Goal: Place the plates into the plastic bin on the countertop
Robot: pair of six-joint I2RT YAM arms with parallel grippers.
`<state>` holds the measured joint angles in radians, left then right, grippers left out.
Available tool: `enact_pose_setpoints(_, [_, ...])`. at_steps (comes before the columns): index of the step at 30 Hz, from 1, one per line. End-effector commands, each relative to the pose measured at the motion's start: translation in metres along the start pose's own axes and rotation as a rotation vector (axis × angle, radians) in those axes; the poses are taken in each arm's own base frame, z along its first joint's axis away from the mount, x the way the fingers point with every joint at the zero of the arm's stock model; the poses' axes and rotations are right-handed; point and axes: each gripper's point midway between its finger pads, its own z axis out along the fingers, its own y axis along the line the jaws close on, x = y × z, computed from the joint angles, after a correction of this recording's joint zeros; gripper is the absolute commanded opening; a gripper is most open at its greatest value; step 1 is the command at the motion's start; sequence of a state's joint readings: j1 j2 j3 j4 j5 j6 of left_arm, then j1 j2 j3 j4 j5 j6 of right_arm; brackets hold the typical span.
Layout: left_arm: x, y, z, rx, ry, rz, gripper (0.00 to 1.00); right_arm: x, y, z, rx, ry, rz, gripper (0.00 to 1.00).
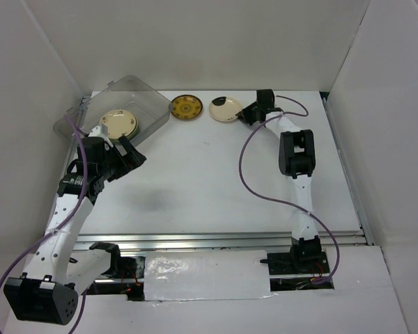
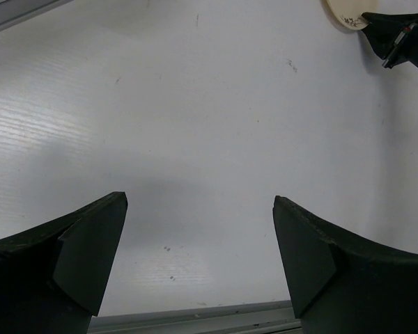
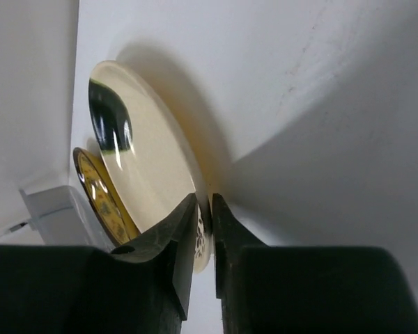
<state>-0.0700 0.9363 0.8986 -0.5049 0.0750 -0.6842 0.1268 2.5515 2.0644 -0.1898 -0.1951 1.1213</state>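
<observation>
Next, my right gripper picks up the cream plate by its rim opposite the black patch, for my left gripper to take and place in the plastic bin.
A cream plate with a black patch (image 1: 225,109) (image 3: 143,160) lies on the white countertop (image 1: 209,174) at the back. My right gripper (image 1: 242,113) (image 3: 203,209) is closed over its right rim, one finger above and one below. Just left of it lies the mustard-gold patterned plate (image 1: 186,106) (image 3: 101,198). The clear plastic bin (image 1: 136,82) stands at the back left with cream plates (image 1: 118,123) stacked inside. My left gripper (image 1: 129,154) (image 2: 200,236) hangs wide open beside the bin's near edge, with nothing between its fingers (image 2: 90,236).
White walls close off the back and both sides. A metal rail (image 1: 223,240) runs along the front edge. A purple cable (image 1: 247,177) loops over the countertop beside the right arm. In the left wrist view the cream plate (image 2: 345,14) and right gripper (image 2: 397,38) show at top right.
</observation>
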Motion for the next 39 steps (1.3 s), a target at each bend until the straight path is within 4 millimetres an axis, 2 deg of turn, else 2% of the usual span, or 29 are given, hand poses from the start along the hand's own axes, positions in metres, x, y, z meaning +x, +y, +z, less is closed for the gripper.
enact_pose_setpoints(1, [-0.013,-0.007,-0.007,0.018,-0.050,0.018,0.99,0.003,0.005,0.001,0.026,0.004,-0.028,0.20])
enact_pose_setpoints(2, [-0.014,-0.007,-0.007,0.017,-0.051,0.019,0.99,0.005,0.003,-0.001,0.032,0.010,-0.027,0.06])
enact_pose_setpoints(3, [-0.016,-0.009,-0.007,0.021,-0.055,0.022,0.99,0.006,0.002,-0.004,0.033,0.007,-0.027,0.00])
enact_pose_setpoints(4, [-0.019,-0.012,-0.005,0.030,-0.060,0.018,0.99,0.001,0.006,-0.009,0.024,-0.020,-0.035,0.00])
enact_pose_setpoints(6, [-0.026,-0.023,0.001,0.067,-0.057,0.023,0.99,0.004,0.007,-0.039,0.035,-0.055,-0.080,0.00])
enact_pose_setpoints(7, [-0.029,-0.030,0.005,0.089,-0.047,0.031,0.99,0.005,0.017,-0.053,0.021,-0.081,-0.113,0.00])
enact_pose_setpoints(8, [-0.030,-0.048,0.006,0.169,-0.019,0.043,0.99,0.000,0.015,-0.068,0.051,-0.136,-0.141,0.00])
enact_pose_setpoints(9, [-0.035,-0.064,0.015,0.210,0.014,0.053,0.99,-0.001,0.025,-0.105,0.047,-0.180,-0.208,0.00])
enact_pose_setpoints(11, [-0.036,-0.090,0.023,0.294,0.063,0.082,0.99,0.008,0.031,-0.142,0.076,-0.232,-0.343,0.00])
enact_pose_setpoints(12, [-0.036,-0.117,0.032,0.365,0.107,0.113,0.99,0.013,0.039,-0.174,0.066,-0.240,-0.384,0.00])
enact_pose_setpoints(14, [-0.036,-0.139,0.042,0.414,0.137,0.146,0.99,0.046,0.040,-0.199,0.057,-0.159,-0.512,0.00])
enact_pose_setpoints(15, [-0.032,-0.159,0.050,0.468,0.191,0.165,0.99,0.059,0.039,-0.220,0.047,-0.126,-0.544,0.00])
enact_pose_setpoints(17, [-0.026,-0.174,0.057,0.506,0.241,0.164,0.99,0.086,0.040,-0.247,-0.024,-0.071,-0.627,0.00])
enact_pose_setpoints(18, [-0.022,-0.185,0.063,0.520,0.267,0.172,0.99,0.117,0.047,-0.259,-0.124,0.042,-0.645,0.00])
enact_pose_setpoints(19, [-0.019,-0.190,0.066,0.524,0.275,0.174,0.99,0.129,0.059,-0.269,-0.217,0.070,-0.655,0.00])
enact_pose_setpoints(21, [-0.015,-0.197,0.072,0.504,0.287,0.176,0.99,0.159,0.060,-0.299,-0.337,0.169,-0.655,0.00])
enact_pose_setpoints(22, [-0.011,-0.194,0.075,0.471,0.294,0.174,0.99,0.164,0.070,-0.309,-0.400,0.171,-0.660,0.00])
enact_pose_setpoints(26, [-0.002,-0.190,0.085,0.419,0.304,0.169,0.96,0.193,0.080,-0.344,-0.541,0.292,-0.645,0.00])
enact_pose_setpoints(28, [0.000,-0.186,0.090,0.394,0.310,0.166,0.67,0.203,0.082,-0.351,-0.573,0.321,-0.649,0.00])
enact_pose_setpoints(29, [0.001,-0.185,0.091,0.389,0.309,0.163,0.47,0.204,0.083,-0.355,-0.571,0.313,-0.649,0.00])
enact_pose_setpoints(30, [0.000,-0.184,0.089,0.379,0.306,0.150,0.04,0.205,0.082,-0.355,-0.563,0.307,-0.650,0.00])
enact_pose_setpoints(31, [0.000,-0.183,0.089,0.369,0.300,0.150,0.00,0.207,0.085,-0.358,-0.572,0.297,-0.654,0.00])
enact_pose_setpoints(32, [0.000,-0.180,0.089,0.355,0.296,0.148,0.00,0.208,0.083,-0.357,-0.571,0.302,-0.648,0.05])
enact_pose_setpoints(33, [-0.006,-0.177,0.085,0.338,0.278,0.133,0.00,0.206,0.084,-0.356,-0.576,0.293,-0.641,0.20])
enact_pose_setpoints(34, [-0.012,-0.172,0.083,0.312,0.251,0.117,0.00,0.200,0.082,-0.354,-0.570,0.280,-0.627,0.48])
enact_pose_setpoints(35, [-0.026,-0.148,0.091,0.228,0.206,0.077,0.00,0.195,0.075,-0.348,-0.544,0.270,-0.602,0.99])
enact_pose_setpoints(37, [-0.059,-0.124,0.080,0.172,0.101,-0.042,0.00,0.176,0.050,-0.332,-0.460,0.241,-0.541,1.00])
enact_pose_setpoints(38, [-0.091,-0.086,0.075,0.104,-0.010,-0.130,0.00,0.173,0.042,-0.329,-0.452,0.238,-0.523,1.00])
enact_pose_setpoints(39, [-0.106,-0.066,0.073,0.064,-0.063,-0.233,0.00,0.169,0.037,-0.326,-0.462,0.232,-0.512,1.00])
